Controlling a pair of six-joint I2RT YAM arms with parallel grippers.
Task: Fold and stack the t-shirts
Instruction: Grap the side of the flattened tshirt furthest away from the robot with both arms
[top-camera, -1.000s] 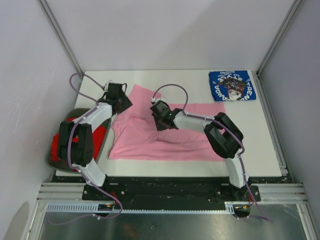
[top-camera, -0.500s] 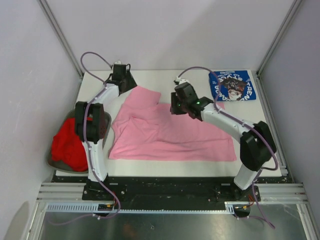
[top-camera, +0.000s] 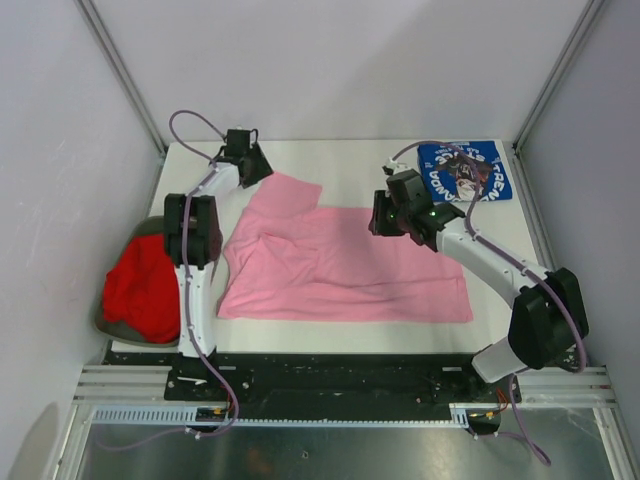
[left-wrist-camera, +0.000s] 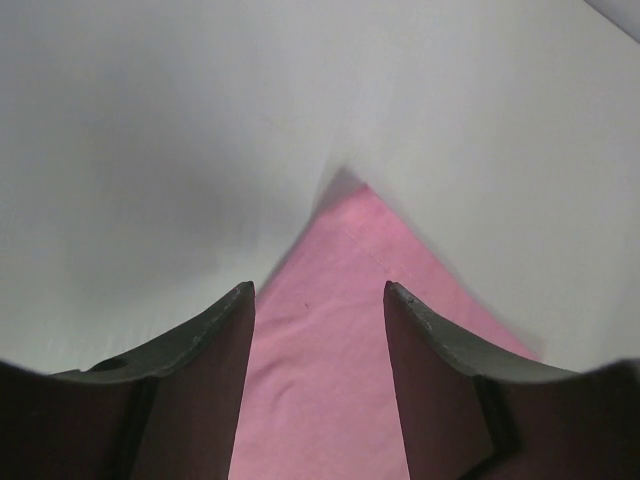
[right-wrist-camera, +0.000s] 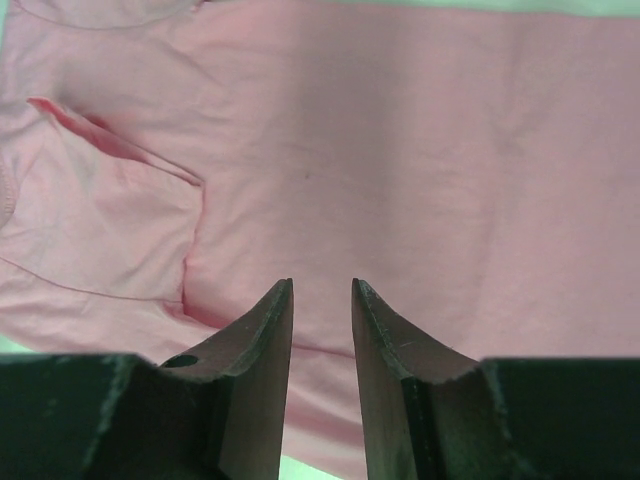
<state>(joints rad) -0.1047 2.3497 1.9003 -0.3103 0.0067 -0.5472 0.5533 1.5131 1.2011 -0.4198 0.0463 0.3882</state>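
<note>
The light pink t-shirt's back side needs to be folded over the front, so my left gripper will next grab the t-shirt by its back corner (top-camera: 274, 177) (left-wrist-camera: 345, 221).
The light pink t-shirt (top-camera: 340, 265) lies spread out in the middle of the table. My left gripper (top-camera: 250, 165) is at its back left corner; in the left wrist view (left-wrist-camera: 318, 290) it is open, with the pink corner (left-wrist-camera: 330, 340) lying between the fingers. My right gripper (top-camera: 388, 216) is over the shirt's back right part. In the right wrist view (right-wrist-camera: 322, 285) its jaws stand a narrow gap apart above flat pink cloth (right-wrist-camera: 400, 150), holding nothing. The blue printed t-shirt (top-camera: 463, 170) lies folded at the back right. The red t-shirt (top-camera: 140, 290) is bunched in the grey bin.
The grey oval bin (top-camera: 103, 322) sits on the table at its left edge beside the left arm. White walls and metal frame posts close in the back and sides. The table's front edge (top-camera: 340, 345) runs just before the arm bases.
Both arms have stretched toward the back, the left to the back left corner, the right toward the back right. The pink shirt lies much as it did before.
</note>
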